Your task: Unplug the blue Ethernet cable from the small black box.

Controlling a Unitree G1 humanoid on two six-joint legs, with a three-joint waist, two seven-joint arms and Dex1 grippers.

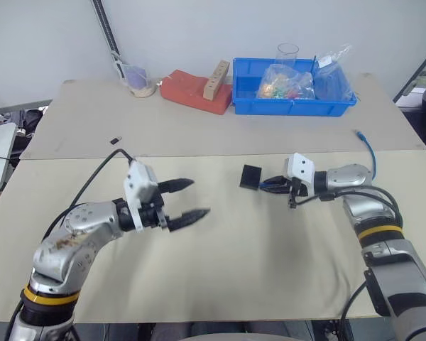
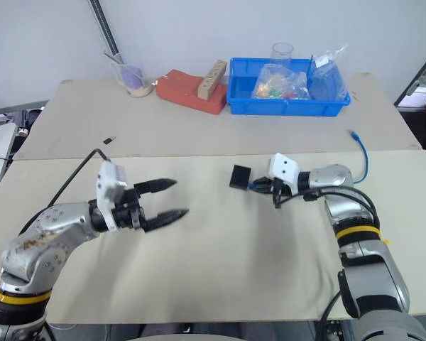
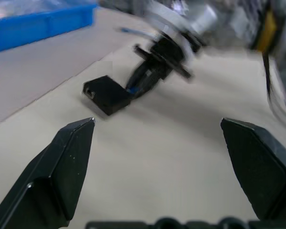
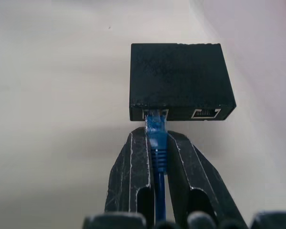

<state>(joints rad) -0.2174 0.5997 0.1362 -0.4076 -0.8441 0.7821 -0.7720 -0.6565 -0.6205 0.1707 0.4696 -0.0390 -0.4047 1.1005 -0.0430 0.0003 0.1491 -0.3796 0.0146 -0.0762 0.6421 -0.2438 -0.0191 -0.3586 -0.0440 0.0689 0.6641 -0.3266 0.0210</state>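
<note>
The fingers of my right gripper crowd the plugged side of the small black box, so my left gripper should next grab the box by the end (image 1: 246, 175) opposite the cable.
The small black box (image 4: 181, 78) lies mid-table, right of centre, and looks tipped up on one edge (image 3: 107, 94). The blue Ethernet cable (image 4: 157, 138) is plugged into one of two ports in the box's side. My right gripper (image 4: 157, 143) is shut on the cable just behind the plug, fingertips almost touching the box. The rest of the cord (image 1: 369, 153) trails past my right forearm to a free plug (image 1: 357, 133) on the far table. My left gripper (image 1: 188, 200) hovers open to the left of the box (image 1: 250, 176), pointing toward it, with nothing between its fingers (image 3: 66, 157).
At the back stand a blue bin (image 1: 291, 108) with plastic bags and a glass, a red block (image 1: 192, 92) carrying a wooden piece, and a cup (image 1: 138, 79). A tiny black piece (image 1: 116, 140) lies on the far table at left. A seam joins the two tables.
</note>
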